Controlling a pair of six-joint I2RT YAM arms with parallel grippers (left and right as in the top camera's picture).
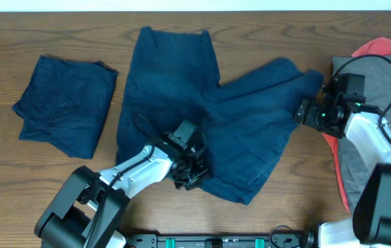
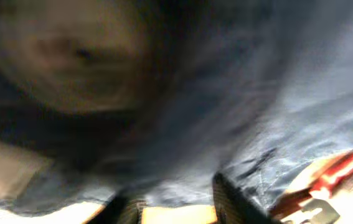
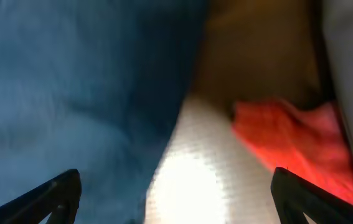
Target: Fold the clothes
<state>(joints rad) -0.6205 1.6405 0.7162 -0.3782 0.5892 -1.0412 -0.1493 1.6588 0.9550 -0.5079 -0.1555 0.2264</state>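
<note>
My right gripper grabs the dark navy shorts [image 1: 181,89] by the tip of the extended leg [image 1: 309,83] next, to spread that leg for folding.
Dark navy shorts [image 1: 181,89] lie spread open mid-table, one leg reaching right. A folded navy piece [image 1: 64,103] lies at the left. My left gripper [image 1: 194,172] sits at the shorts' near edge. In the blurred left wrist view its fingers [image 2: 176,208] are apart, with the navy fabric [image 2: 257,81] just ahead and bare table between them. My right gripper [image 1: 304,112] is at the tip of the right leg. Its fingers [image 3: 173,199] are wide open and empty, with navy cloth [image 3: 70,81] to the left and a red garment [image 3: 294,143] to the right.
The red garment [image 1: 381,48] and a grey garment [image 1: 359,162] lie piled at the table's right edge, close behind my right arm. The wooden table [image 1: 16,179] shows at the front left. A dark rail [image 1: 223,241] runs along the near edge.
</note>
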